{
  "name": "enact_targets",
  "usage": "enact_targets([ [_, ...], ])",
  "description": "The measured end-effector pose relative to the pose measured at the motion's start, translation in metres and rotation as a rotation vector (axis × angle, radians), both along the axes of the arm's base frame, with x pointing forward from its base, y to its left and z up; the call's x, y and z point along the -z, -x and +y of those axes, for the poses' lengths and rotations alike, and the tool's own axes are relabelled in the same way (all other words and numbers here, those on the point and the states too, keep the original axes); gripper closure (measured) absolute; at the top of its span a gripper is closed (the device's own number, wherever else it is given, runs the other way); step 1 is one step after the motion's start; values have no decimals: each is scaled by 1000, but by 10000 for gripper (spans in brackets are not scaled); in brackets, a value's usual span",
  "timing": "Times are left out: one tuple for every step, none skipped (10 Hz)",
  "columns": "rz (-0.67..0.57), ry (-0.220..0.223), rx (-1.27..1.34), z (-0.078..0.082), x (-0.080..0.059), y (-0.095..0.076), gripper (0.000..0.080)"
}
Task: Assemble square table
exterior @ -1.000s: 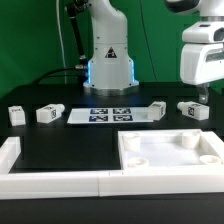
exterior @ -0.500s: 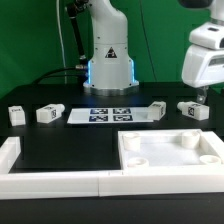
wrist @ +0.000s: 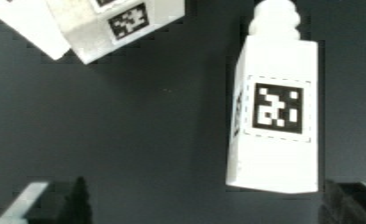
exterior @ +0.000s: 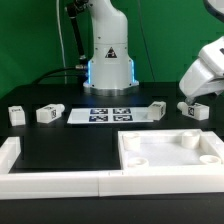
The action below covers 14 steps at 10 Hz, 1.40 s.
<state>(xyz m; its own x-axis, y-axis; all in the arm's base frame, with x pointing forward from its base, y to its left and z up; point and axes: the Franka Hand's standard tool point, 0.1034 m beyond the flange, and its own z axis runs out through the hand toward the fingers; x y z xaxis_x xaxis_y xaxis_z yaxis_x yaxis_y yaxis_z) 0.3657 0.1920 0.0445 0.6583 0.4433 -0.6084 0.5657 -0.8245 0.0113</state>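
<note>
The gripper grabs the white leg by its tagged body's flat end next, which leaves the leg's narrow knobbed end free for the square table's top.
The square table's top, a white tray with a raised rim, lies at the front on the exterior view's right. Four white legs with tags lie in a row behind it: two on the left, one past the middle, one at the far right. My gripper hangs tilted just above the far-right leg, open and holding nothing. In the wrist view that leg lies lengthwise between the spread fingertips, nearer one side, with my gripper clear of it. Another leg shows at the corner.
The marker board lies flat in front of the robot base. Long white border bars run along the front edge and turn up at the left. The tabletop is black.
The arm has tilted and swung lower toward the far-right leg. The jaws have stayed open. No part on the table has moved.
</note>
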Motion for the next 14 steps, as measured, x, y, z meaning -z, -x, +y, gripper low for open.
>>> enact_targets([
  [94, 84, 24, 5, 2, 8, 151],
  [160, 125, 28, 13, 8, 5, 151],
  [156, 120, 35, 14, 10, -3, 151],
  [156, 120, 36, 13, 9, -2, 151],
  [158, 121, 35, 13, 10, -1, 151],
  [159, 124, 36, 13, 11, 0, 151],
  [173, 136, 44, 13, 17, 9, 151],
  [202, 136, 78, 10, 23, 17, 151],
  [221, 144, 103, 9, 28, 23, 151],
  [229, 158, 109, 11, 33, 28, 151],
  [231, 158, 106, 12, 34, 30, 151],
  [231, 157, 106, 11, 34, 29, 151],
  [232, 157, 106, 11, 35, 29, 283],
  [232, 157, 106, 11, 35, 29, 283],
])
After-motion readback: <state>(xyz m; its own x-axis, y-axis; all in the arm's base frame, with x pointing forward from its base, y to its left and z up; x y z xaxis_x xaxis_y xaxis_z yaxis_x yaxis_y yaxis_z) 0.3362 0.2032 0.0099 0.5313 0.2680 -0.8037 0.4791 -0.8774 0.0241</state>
